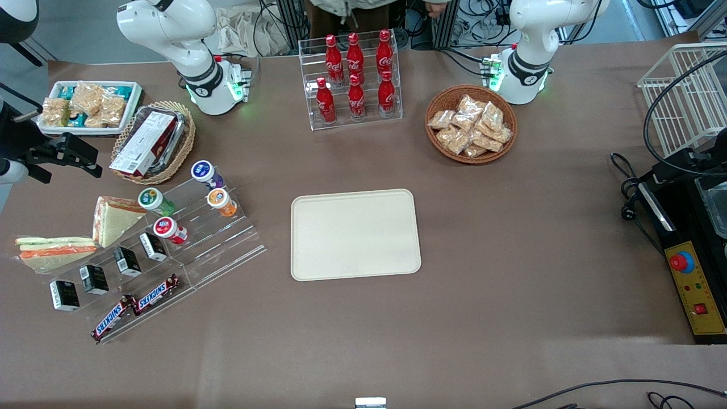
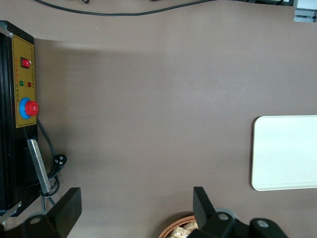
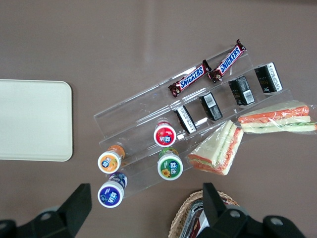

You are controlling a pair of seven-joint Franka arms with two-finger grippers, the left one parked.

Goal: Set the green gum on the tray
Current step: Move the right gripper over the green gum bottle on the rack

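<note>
Next, my right gripper picks up the green gum by its white-rimmed lid end (image 1: 150, 197) to place it on the tray (image 1: 355, 234).
The green gum (image 1: 152, 200) stands upright on the highest step of a clear stepped rack (image 1: 221, 250), beside a wrapped sandwich; its green, white-rimmed lid shows in the right wrist view (image 3: 170, 166). The cream-beige tray (image 1: 355, 234) lies flat at the table's middle and holds nothing; it also shows in the right wrist view (image 3: 34, 120) and the left wrist view (image 2: 287, 151). My right gripper (image 3: 143, 206) is open and empty, high above the table between the rack and a wicker basket, well clear of the gum. In the front view it (image 1: 68, 153) shows at the working arm's end.
On the rack stand a blue-lidded bottle (image 1: 204, 172), an orange bottle (image 1: 220, 200) and a red-lidded bottle (image 1: 166, 227), with small black boxes and Snickers bars (image 1: 156, 295) lower down. Sandwiches (image 1: 113, 218), a wicker basket of boxes (image 1: 152, 142), a cola rack (image 1: 355, 79) and a snack basket (image 1: 471, 125) stand around.
</note>
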